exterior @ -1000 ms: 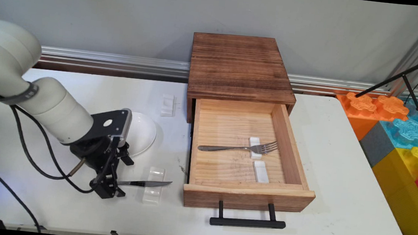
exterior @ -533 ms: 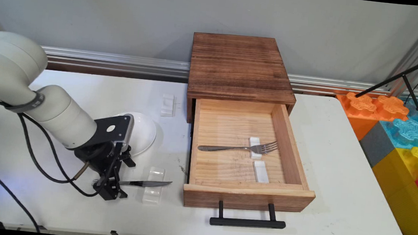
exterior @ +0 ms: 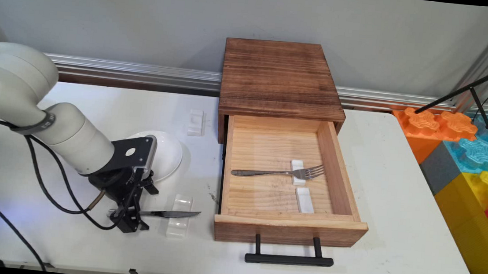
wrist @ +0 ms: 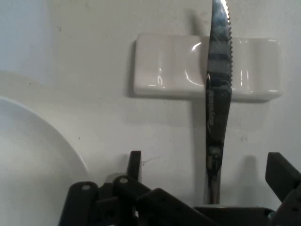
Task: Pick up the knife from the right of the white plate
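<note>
My gripper is going to grab the table knife by its handle (wrist: 214,186) next, so that it can lay the knife beside the fork in the open drawer.
A serrated table knife (exterior: 171,213) (wrist: 217,103) lies with its blade across a small white rest (exterior: 178,216) (wrist: 164,66), left of the drawer. My gripper (exterior: 127,220) (wrist: 209,165) is low over the knife's handle and open. One finger (wrist: 135,162) is on each side of the handle, apart from it. The handle's end pokes out on the gripper's left in the main view. A white plate (exterior: 167,154) (wrist: 33,155) lies just behind the hand.
An open wooden drawer (exterior: 291,229) holds a fork (exterior: 276,173) propped on one white rest (exterior: 297,171), with a second rest (exterior: 304,200) beside it. Its black handle (exterior: 288,259) juts forward. Another white rest (exterior: 196,122) sits behind the plate. Coloured blocks (exterior: 471,161) stand beyond the table's right edge.
The hand has shifted slightly right and towards the knife, so the handle's end now shows to the gripper's left. The knife and rest have not moved.
</note>
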